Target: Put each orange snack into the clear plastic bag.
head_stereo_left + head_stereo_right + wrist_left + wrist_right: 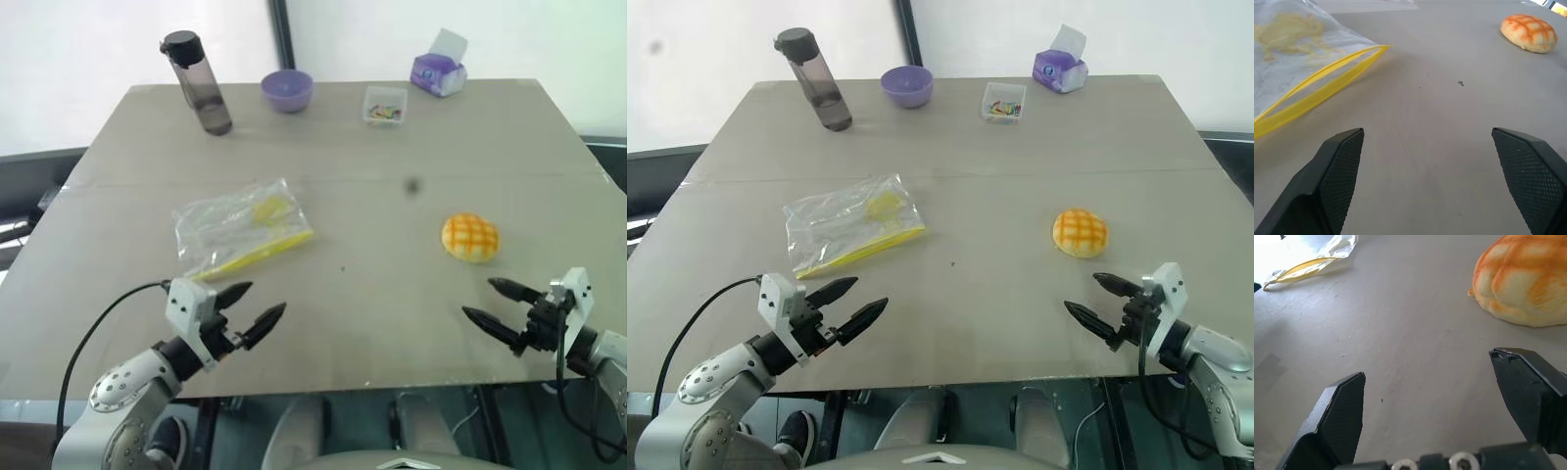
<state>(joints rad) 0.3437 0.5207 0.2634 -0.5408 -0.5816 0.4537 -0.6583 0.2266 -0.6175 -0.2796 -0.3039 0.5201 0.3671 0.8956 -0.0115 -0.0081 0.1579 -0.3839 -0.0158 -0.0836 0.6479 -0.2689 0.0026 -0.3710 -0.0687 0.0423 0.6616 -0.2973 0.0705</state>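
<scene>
The bag's clear film (220, 230) lies flat and slack, so my left gripper will grab the bag next by this loose film, a little away from the yellow seal (204, 274).
One orange snack (470, 237), a round orange-yellow bun with a criss-cross top, lies on the grey table toward the right. The clear plastic bag (238, 226) lies flat at the left, its yellow seal strip facing the near side, with a pale yellow shape seen through it. My left gripper (253, 306) hovers open just in front of the bag, empty. Short of the bun, my right gripper (490, 303) stands open and empty; the right wrist view shows the bun (1525, 281) close beyond one finger.
At the table's (372, 294) far edge stand a dark water bottle (198, 82), a purple bowl (287, 90), a small clear box of colourful bits (384, 105) and a purple tissue box (438, 71). A small dark spot (411, 185) marks the tabletop.
</scene>
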